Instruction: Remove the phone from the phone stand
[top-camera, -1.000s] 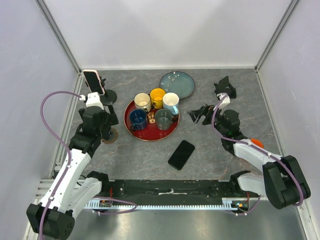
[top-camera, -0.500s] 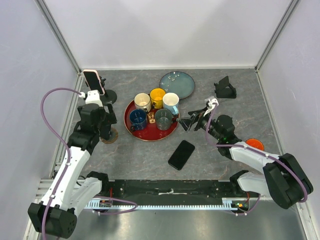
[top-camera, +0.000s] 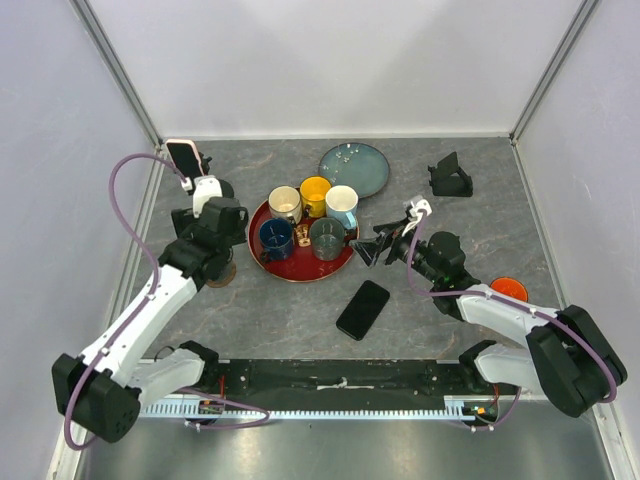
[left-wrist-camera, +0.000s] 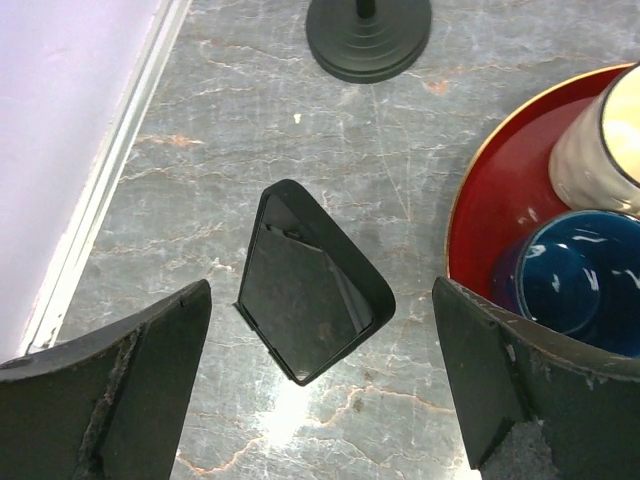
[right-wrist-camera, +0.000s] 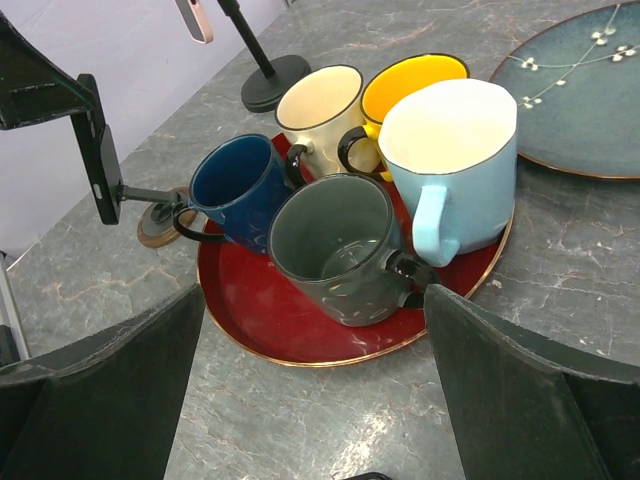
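My left gripper grabs the phone's upper end next, fingers across both sides, to lift the black phone off the stand and hand it over.
A black phone sits tilted on a small stand with a round wooden base, left of the red tray; it also shows in the right wrist view. My left gripper is open and hangs just above it, a finger on either side, not touching. A second phone in a pink case stands on a black round-based stand at the back left. A third black phone lies flat on the table. My right gripper is open and empty, facing the tray.
A red tray holds several mugs. A blue plate lies behind it. An empty black stand is at the back right. An orange object lies by the right arm. The left wall rail is close.
My left gripper has swung right over the wooden-based stand. My right gripper has moved left from the back right toward the tray.
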